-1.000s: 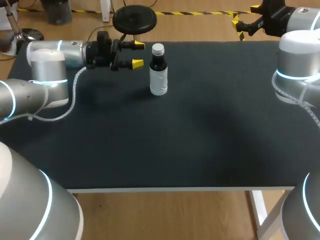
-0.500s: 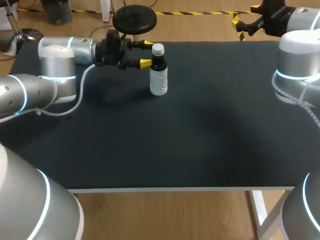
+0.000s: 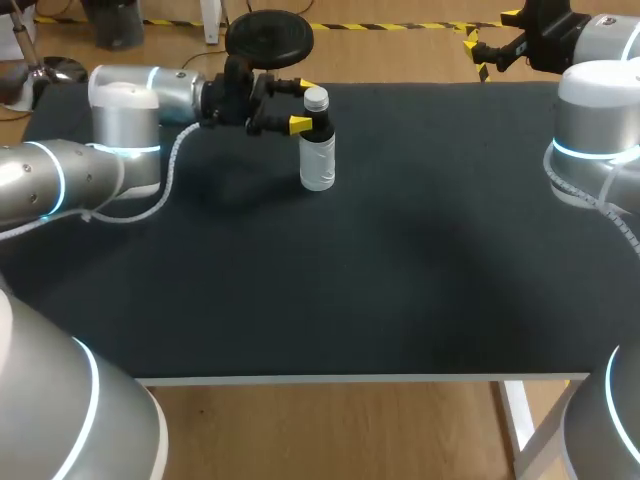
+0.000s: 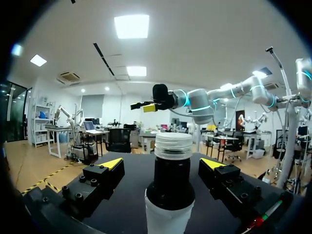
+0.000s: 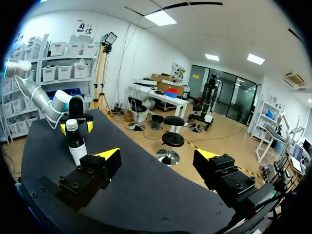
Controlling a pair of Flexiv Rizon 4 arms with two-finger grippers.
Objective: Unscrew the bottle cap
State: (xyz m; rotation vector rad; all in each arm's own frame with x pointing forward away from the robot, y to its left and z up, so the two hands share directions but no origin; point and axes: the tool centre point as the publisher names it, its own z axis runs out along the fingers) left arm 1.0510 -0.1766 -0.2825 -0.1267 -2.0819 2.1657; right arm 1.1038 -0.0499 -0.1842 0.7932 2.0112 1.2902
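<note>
The left gripper grabs the bottle by its dark neck (image 3: 317,122) next, leaving the bottle's ribbed cap (image 3: 316,99) free to unscrew.
A small bottle (image 3: 317,150) with dark contents, a white label and a pale ribbed cap (image 3: 316,97) stands upright near the table's far edge. My left gripper (image 3: 303,105) is level with its neck, coming in from the left, and is open. In the left wrist view the bottle (image 4: 169,195) stands between the fingers (image 4: 105,173), with a gap on each side and the cap (image 4: 173,145) just above the yellow tips. My right gripper (image 3: 490,40) hangs open beyond the far right corner, holding nothing. From the right wrist view, with its gripper (image 5: 157,155) open, the bottle (image 5: 75,144) is far off.
The black table top (image 3: 400,250) spreads wide in front of and to the right of the bottle. Its far edge runs just behind the bottle. My right arm's grey links (image 3: 595,130) stand over the table's right side.
My left gripper has moved right along the far edge until its open fingers reach the bottle's neck. The bottle and the right arm have not moved.
</note>
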